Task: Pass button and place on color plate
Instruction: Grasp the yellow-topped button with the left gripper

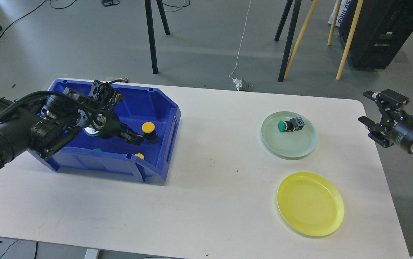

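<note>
The yellow button's black base [151,138] has to stay free for the pass, so the left gripper should next grab the upright yellow button by its yellow cap [148,127].
A yellow-capped button [149,127] on a black base stands upright inside the blue bin [166,111] at the table's left. My left gripper [137,139] is down in the bin, its dark fingers slightly apart, with the tips just left of that button's base. A second yellow button [139,156] and a green one [96,150] lie by the bin's front wall. A green button [288,125] lies on the pale green plate [292,147]. The yellow plate [310,204] is bare. My right gripper [364,107] is open and empty off the table's right edge.
The two plates sit on the right half of the white table [206,187]. Tripod legs [151,36] and wooden poles [346,39] stand on the floor behind the table. A power plug [240,84] lies at the table's far edge.
</note>
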Robot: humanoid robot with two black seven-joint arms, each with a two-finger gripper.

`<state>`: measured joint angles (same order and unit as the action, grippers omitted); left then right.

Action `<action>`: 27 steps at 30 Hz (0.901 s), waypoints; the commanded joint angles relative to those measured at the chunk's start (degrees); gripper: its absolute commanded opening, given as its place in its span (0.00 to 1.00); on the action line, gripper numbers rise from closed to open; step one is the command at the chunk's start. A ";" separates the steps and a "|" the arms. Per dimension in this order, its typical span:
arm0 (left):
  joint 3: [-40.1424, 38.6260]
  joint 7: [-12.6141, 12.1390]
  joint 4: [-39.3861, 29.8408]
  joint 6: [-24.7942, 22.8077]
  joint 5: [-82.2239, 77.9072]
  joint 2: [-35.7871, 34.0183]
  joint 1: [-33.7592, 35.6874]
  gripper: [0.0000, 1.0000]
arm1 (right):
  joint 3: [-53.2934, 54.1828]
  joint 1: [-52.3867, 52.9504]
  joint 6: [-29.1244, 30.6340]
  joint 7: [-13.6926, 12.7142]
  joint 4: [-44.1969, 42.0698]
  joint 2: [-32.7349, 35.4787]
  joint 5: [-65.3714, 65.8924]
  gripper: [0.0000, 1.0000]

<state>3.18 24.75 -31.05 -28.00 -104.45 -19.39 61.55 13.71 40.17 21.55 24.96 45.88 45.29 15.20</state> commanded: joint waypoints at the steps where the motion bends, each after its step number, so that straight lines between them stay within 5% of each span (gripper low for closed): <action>1: 0.07 -0.06 0.20 0.00 0.03 1.55 0.06 0.78 | 0.00 0.00 -0.28 0.00 0.00 -0.02 0.00 0.85; 27: -0.37 0.56 7.05 0.00 1.79 6.65 0.76 0.75 | -0.08 -0.18 -0.28 0.00 0.09 -0.11 0.00 0.85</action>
<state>2.91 25.22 -23.98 -28.00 -103.45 -13.09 62.30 13.62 40.04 21.27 24.96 45.95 45.17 15.20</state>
